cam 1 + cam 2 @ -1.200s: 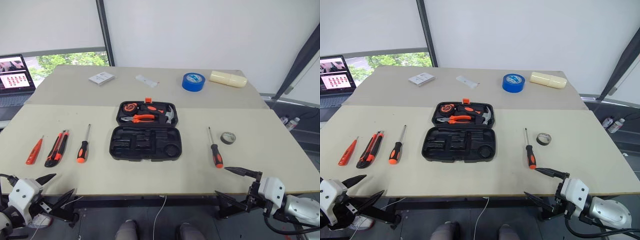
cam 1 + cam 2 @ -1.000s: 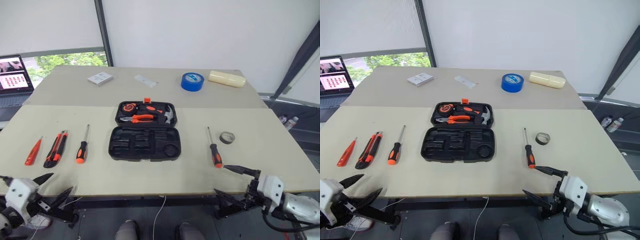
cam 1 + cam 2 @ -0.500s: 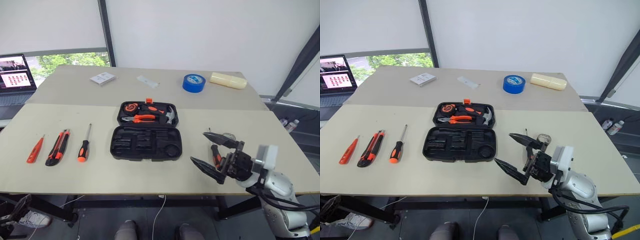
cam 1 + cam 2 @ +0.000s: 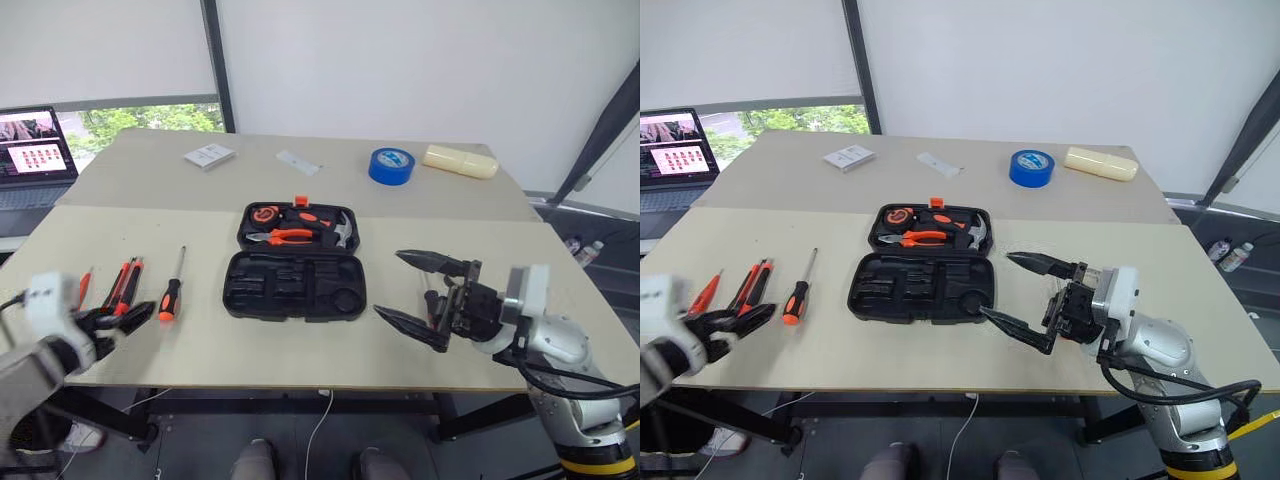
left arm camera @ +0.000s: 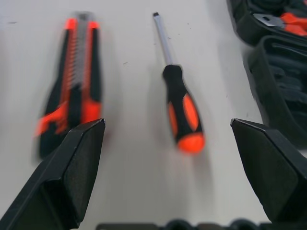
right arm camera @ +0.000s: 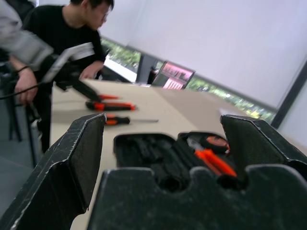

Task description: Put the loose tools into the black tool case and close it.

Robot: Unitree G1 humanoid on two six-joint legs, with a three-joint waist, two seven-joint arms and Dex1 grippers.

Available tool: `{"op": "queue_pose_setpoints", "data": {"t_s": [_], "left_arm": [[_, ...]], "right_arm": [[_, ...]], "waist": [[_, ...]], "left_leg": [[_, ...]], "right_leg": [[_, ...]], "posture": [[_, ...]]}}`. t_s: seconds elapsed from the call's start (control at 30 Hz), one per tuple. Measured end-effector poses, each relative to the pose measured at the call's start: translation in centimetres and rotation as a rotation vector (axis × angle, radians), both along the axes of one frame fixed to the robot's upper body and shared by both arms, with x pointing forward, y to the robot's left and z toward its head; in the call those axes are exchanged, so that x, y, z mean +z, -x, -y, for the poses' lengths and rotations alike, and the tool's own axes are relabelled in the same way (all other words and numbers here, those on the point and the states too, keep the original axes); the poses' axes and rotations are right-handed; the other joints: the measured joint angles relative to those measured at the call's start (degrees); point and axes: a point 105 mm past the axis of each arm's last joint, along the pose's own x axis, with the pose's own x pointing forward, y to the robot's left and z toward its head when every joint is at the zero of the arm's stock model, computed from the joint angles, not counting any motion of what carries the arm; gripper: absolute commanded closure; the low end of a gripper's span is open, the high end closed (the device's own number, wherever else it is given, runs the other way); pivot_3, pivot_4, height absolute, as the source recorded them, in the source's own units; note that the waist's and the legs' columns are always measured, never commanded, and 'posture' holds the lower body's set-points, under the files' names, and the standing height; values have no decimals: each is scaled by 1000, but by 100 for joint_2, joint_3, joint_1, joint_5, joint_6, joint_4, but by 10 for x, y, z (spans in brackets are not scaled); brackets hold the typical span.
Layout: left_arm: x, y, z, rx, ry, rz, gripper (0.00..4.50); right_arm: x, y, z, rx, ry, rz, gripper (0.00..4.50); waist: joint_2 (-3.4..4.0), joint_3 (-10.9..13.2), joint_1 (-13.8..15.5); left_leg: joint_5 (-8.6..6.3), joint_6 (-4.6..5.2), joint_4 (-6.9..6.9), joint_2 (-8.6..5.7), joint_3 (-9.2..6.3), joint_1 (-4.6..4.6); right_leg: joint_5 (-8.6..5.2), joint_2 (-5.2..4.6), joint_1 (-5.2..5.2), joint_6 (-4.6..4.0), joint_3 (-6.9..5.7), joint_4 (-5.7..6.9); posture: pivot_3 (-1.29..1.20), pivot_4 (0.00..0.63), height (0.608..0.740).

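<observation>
My left fingers would miss the screwdriver now, with bare tabletop between them and the screwdriver's orange-and-black handle (image 4: 170, 300). My left gripper should move about 3 cm toward the handle and lower about 2 cm before it closes on it.
The black tool case (image 4: 294, 285) lies open at the table's centre, its lid half (image 4: 297, 228) holding pliers, a hammer and a tape measure. Left of it lie the slim orange tester screwdriver (image 4: 84, 288), the utility knife (image 4: 124, 284) and an orange-and-black screwdriver (image 4: 172, 292). My left gripper (image 4: 120, 320) hovers open just in front of the knife (image 5: 72, 91) and that screwdriver (image 5: 180, 103). My right gripper (image 4: 390, 284) hangs open, pointing left, to the right of the case (image 6: 163, 153). It hides the tools lying right of the case.
At the back stand a blue tape roll (image 4: 390, 164), a cream block (image 4: 460, 160), a white card (image 4: 209, 155) and a small white packet (image 4: 297, 161). A laptop (image 4: 35, 150) sits far left. A person (image 6: 57, 33) stands beyond the table's left side.
Both grippers rose from below the table's front edge. The right one came up first and swung left over the table; the left one now hovers by the knife and screwdriver.
</observation>
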Motion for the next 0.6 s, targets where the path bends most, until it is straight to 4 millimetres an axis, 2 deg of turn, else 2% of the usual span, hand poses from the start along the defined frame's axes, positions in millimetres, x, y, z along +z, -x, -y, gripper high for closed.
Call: {"op": "queue_pose_setpoints", "data": {"t_s": [0.03,0.1,0.13,0.17,0.2,0.23,0.43,0.6], "left_arm": [[-4,-5,4,3,6,-23,0],[-14,-13,6,29,10,-65,0],[-20,-18,5,52,8,-85,531],[-20,-21,4,64,3,-85,751],[-20,-25,3,78,-3,-89,1240],[-21,-28,1,92,-15,-95,1490],[-24,-28,-8,89,-44,-127,3585],[-20,-30,-14,18,-44,-69,3632]], "right_arm": [[-1,0,0,4,2,-6,55],[-3,0,1,12,8,-14,55],[-4,-1,1,12,9,-20,0],[-5,-1,1,13,11,-22,0],[-5,-1,1,16,12,-23,0],[-6,0,1,18,12,-24,0],[-12,2,7,1,15,-50,0],[-15,2,21,-59,25,-62,0]], "waist": [[-1,0,-26],[-1,0,-61],[-1,1,-68],[-1,1,-63],[2,1,-51],[2,2,-43],[8,0,-16],[9,2,-19]], "left_leg": [[18,30,0,0,-1,0],[19,31,-6,1,-5,0],[19,31,-8,1,-7,-1],[19,31,-9,1,-11,-1],[19,31,-8,-1,-12,-1],[18,30,-8,-1,-12,-1],[-9,-16,-4,-4,-10,1],[-9,-16,-6,-4,-7,-4]], "right_leg": [[0,3,0,0,1,-2],[-2,7,-2,-1,1,-4],[-4,9,-4,-2,1,-4],[-4,9,-3,-3,0,-3],[-4,9,-2,-3,-1,-1],[-3,9,-3,-3,0,-2],[-3,1,-2,-6,-1,-4],[-4,1,-13,-11,-1,-5]], "posture": [[0,150,740],[0,150,740],[0,150,740],[0,150,740],[0,150,740],[0,150,740],[0,150,740],[0,150,740]]}}
